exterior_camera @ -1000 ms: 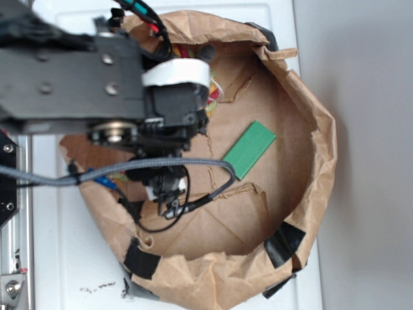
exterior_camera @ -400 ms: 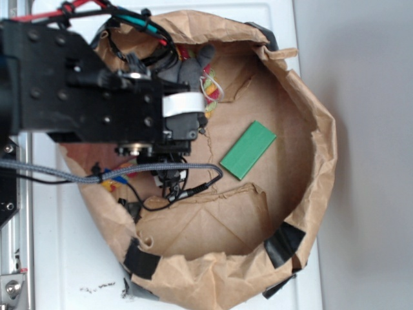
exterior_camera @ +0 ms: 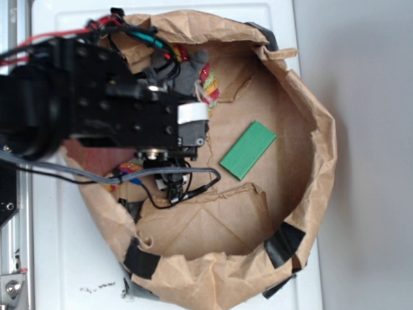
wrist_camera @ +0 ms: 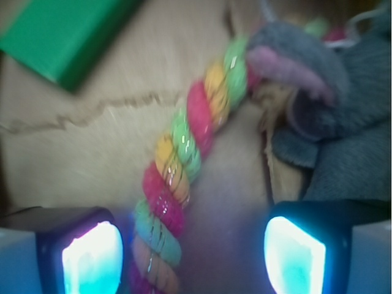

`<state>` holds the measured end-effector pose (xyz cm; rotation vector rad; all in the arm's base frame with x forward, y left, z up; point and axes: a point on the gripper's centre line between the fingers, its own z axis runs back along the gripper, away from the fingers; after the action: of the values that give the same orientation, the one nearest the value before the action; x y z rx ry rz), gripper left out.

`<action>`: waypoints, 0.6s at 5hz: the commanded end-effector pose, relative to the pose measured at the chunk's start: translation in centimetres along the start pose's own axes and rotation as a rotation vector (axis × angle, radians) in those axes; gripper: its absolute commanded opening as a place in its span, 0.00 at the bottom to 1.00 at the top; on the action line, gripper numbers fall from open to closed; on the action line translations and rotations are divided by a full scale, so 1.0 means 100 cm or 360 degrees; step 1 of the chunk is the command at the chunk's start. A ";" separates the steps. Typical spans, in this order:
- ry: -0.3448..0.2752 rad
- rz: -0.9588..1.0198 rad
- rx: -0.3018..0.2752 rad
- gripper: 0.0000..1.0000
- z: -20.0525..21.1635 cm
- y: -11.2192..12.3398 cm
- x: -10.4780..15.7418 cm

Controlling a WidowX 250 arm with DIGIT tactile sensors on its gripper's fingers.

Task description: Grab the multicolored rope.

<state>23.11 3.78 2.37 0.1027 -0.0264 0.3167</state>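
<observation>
My fingers are on both sides of the multicolored rope but above its twisted parts, so they would miss the rope if I closed now. My gripper should go about 2 cm across, toward the green block, and about 1 cm lower before it closes.
The multicolored rope, twisted red, yellow and light green, runs up the middle of the wrist view from between my fingers toward a grey plush toy that lies over its far end. My gripper is open, with the rope lying between the pads, closer to the left pad than to the right pad. In the exterior view parts of the rope show beside the grey plush toy and at the lower left, below the arm; the arm hides the rest.
A flat green rectangular block lies on the brown paper floor, also at the top left of the wrist view. A crumpled paper wall taped with black tape rings the area. Black cables hang below the arm.
The arm has shifted right, toward the front and lower over the rope. The rope's frayed end and the grey plush toy show more at the top.
</observation>
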 end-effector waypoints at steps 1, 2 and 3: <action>0.0117 0.0071 -0.0027 1.00 -0.008 -0.003 0.007; 0.0155 0.0042 -0.0067 1.00 -0.009 -0.006 0.012; 0.0121 0.0076 -0.0101 0.00 -0.010 -0.010 0.015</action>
<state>24.64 2.67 1.28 0.0277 0.0577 0.3588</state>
